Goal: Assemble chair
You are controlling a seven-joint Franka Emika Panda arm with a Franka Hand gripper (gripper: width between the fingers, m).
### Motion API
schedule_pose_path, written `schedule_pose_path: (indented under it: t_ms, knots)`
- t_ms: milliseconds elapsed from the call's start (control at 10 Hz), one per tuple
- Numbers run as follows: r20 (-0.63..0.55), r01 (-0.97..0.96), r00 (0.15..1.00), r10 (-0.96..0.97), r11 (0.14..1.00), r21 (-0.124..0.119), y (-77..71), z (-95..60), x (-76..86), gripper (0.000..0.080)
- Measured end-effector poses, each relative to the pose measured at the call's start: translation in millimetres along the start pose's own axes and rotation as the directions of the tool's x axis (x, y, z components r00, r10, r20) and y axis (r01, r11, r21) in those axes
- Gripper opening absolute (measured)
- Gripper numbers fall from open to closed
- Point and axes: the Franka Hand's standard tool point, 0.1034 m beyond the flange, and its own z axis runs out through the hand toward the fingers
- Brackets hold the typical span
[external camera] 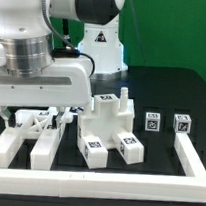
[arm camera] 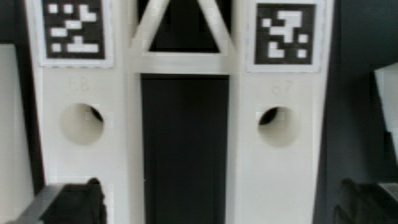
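Observation:
The cross-braced frame needs to be fitted onto the blocky upright piece, so my gripper should next grab it by a side bar at its hole.
The chair lies as loose white tagged pieces. A cross-braced frame sits at the exterior view's left, and it fills the wrist view with two tags, two side holes and a dark middle gap. A blocky upright piece stands mid-table, with two tagged slabs in front of it. Two small tagged blocks lie toward the right. My gripper is open just over the frame. Its dark fingertips show at both sides. In the exterior view the gripper shows plainly below the wrist.
A long low white border rail runs along the front and another along the exterior view's right. The robot base stands at the back. The table top is black.

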Motion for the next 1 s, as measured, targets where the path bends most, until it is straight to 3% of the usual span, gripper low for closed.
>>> schedule_pose_path:
  t_ms: [600, 1000]
  knots:
    - [0.012, 0.01, 1.0, -0.01, 1.0, 0.001, -19.9, 15.4, -0.2, 0.0649]
    - [0.022, 0.007, 1.0, -0.007, 1.0, 0.0, -22.9, 23.2, -2.4, 0.0649]
